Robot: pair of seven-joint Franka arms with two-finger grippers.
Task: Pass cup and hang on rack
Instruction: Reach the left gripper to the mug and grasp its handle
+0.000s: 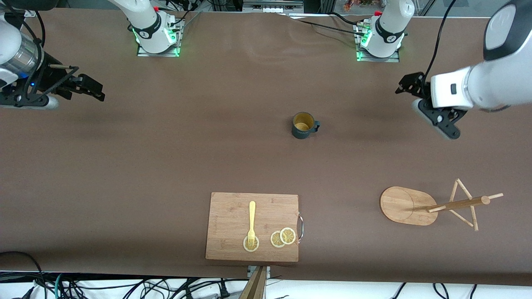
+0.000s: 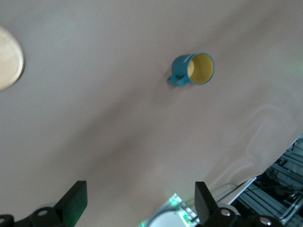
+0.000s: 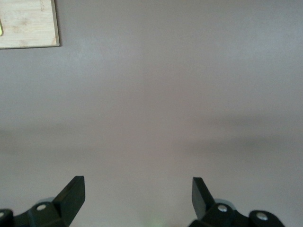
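Observation:
The left gripper will next hang the dark teal cup on the bamboo rack (image 1: pixel 436 205), so it will grab the cup by its handle (image 1: pixel 316 127).
The cup (image 1: pixel 304 125), dark teal with a yellowish inside, stands upright in the middle of the table, its handle toward the left arm's end. In the left wrist view the cup (image 2: pixel 194 69) sits well ahead of the fingers. The bamboo rack (image 1: pixel 436 205) stands nearer the front camera, toward the left arm's end; its oval base (image 2: pixel 5 59) shows at the edge of the left wrist view. My left gripper (image 1: pixel 408 85) (image 2: pixel 139 189) hovers open and empty, beside the cup toward the left arm's end. My right gripper (image 1: pixel 89 87) (image 3: pixel 137 184) hangs open and empty over bare table at the right arm's end.
A rectangular wooden cutting board (image 1: pixel 252 226) (image 3: pixel 28 23) lies near the front edge, carrying a yellow fork (image 1: pixel 251 222) and lemon slices (image 1: pixel 282 237). Cables run along the table's front edge. Both arm bases stand at the table's back edge.

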